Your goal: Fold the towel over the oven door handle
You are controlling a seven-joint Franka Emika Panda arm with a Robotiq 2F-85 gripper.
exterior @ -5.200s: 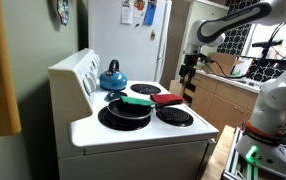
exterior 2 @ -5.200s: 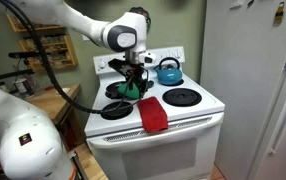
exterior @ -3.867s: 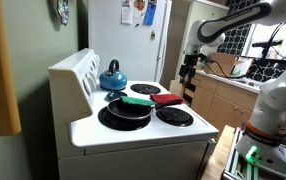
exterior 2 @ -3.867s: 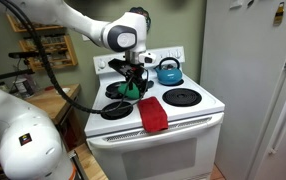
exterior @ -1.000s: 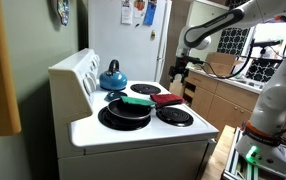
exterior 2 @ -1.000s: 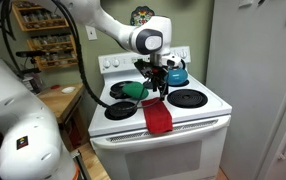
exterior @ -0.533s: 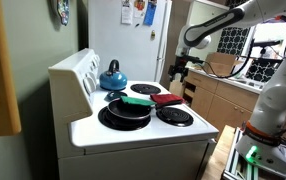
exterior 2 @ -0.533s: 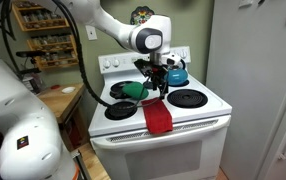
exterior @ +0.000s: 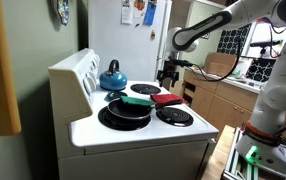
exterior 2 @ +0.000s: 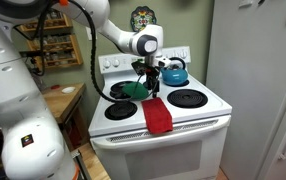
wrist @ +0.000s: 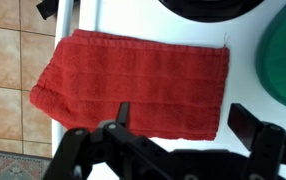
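The gripper grabs the towel's end farthest from the stove edge next, which leaves the overhanging end free to fold over the oven door handle (exterior 2: 195,130).
The red towel (exterior 2: 157,117) lies flat at the stove's front edge, next to a front burner; it also shows in an exterior view (exterior: 166,98). In the wrist view the towel (wrist: 133,85) fills the middle, one end reaching past the stove edge over the tiled floor. My gripper (wrist: 183,120) is open and empty, hovering just above the towel, one finger over the cloth and one beside its end. It shows above the stove in both exterior views (exterior: 167,78) (exterior 2: 146,88). The oven door handle (exterior 2: 195,130) runs below the front edge.
A blue kettle (exterior: 113,75) (exterior 2: 173,70) stands on a back burner. A black pan (exterior: 126,112) with a green flat thing (exterior: 136,101) (exterior 2: 131,90) sits next to the towel. A fridge (exterior 2: 255,90) stands beside the stove, and a wooden counter (exterior: 218,88) is nearby.
My arm has swung in over the stove and the gripper has come down closer above the towel. The towel, pan and kettle have not moved.
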